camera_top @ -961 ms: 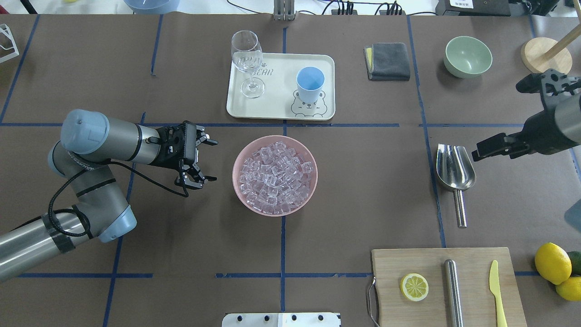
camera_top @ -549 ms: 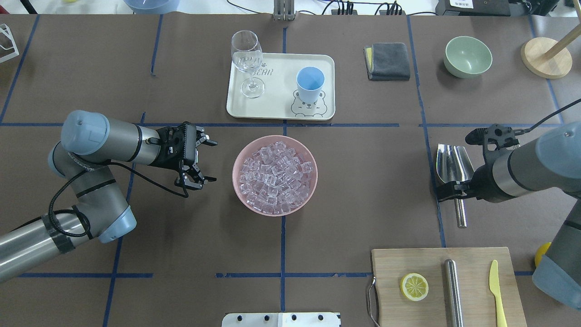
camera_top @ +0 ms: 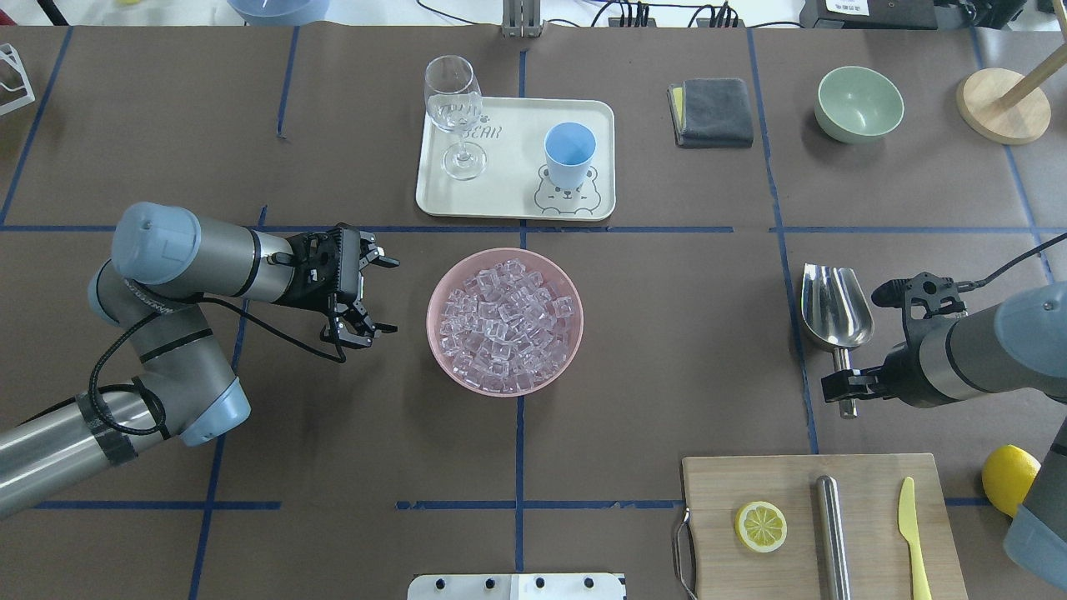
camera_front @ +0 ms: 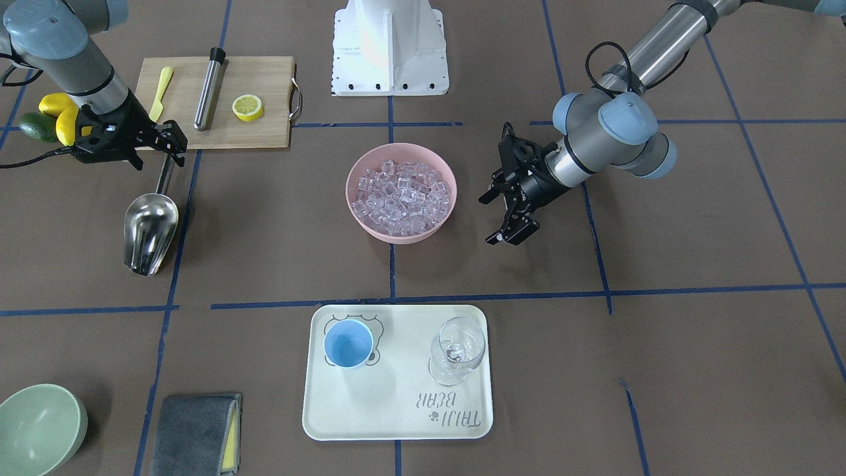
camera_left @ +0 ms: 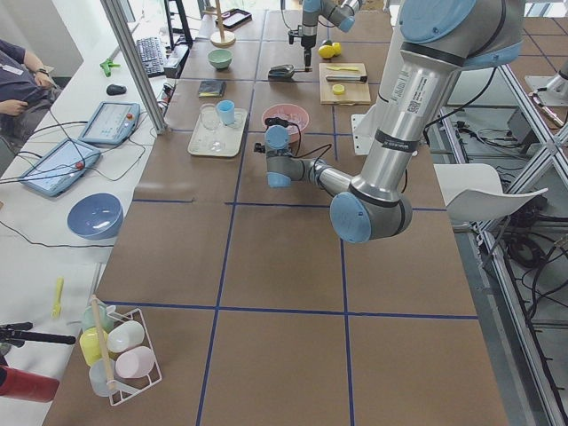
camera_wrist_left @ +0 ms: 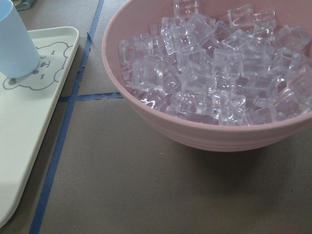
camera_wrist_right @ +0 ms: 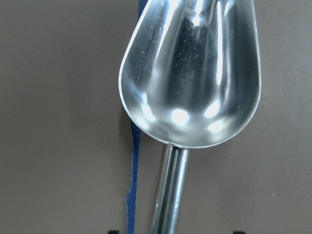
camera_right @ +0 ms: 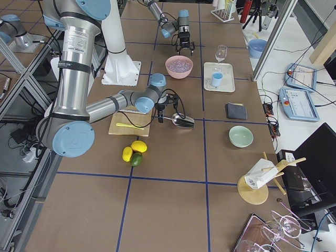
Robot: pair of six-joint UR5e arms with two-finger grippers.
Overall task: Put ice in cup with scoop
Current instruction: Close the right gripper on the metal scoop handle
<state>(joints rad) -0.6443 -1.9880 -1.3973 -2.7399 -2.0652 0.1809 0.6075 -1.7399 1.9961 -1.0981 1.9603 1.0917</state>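
My right gripper should next grab the steel scoop by its rod handle (camera_front: 166,174) to scoop ice from the pink bowl (camera_front: 401,193) into the cup.
The steel scoop (camera_top: 836,317) lies on the table at the right, trough away from the robot, handle toward it. It fills the right wrist view (camera_wrist_right: 190,83) and also shows in the front view (camera_front: 151,231). My right gripper (camera_top: 849,390) is open over the handle, a jaw on each side, not touching it. The ice (camera_top: 504,325) fills the pink bowl (camera_top: 431,317) at the centre. The light-blue cup (camera_top: 570,154) stands empty on the cream tray (camera_top: 517,167). My left gripper (camera_top: 383,296) is open and empty, left of the bowl.
A wine glass (camera_top: 454,108) stands on the tray left of the cup. A cutting board (camera_top: 867,533) with a lemon slice (camera_top: 760,526), steel cylinder (camera_top: 829,533) and yellow knife (camera_top: 910,533) lies near the scoop's handle. A grey cloth (camera_top: 713,112) and green bowl (camera_top: 860,104) sit far right.
My right arm has swung in from the right edge and come down toward the robot's side, bringing its gripper over the scoop's handle. The left arm has not moved.
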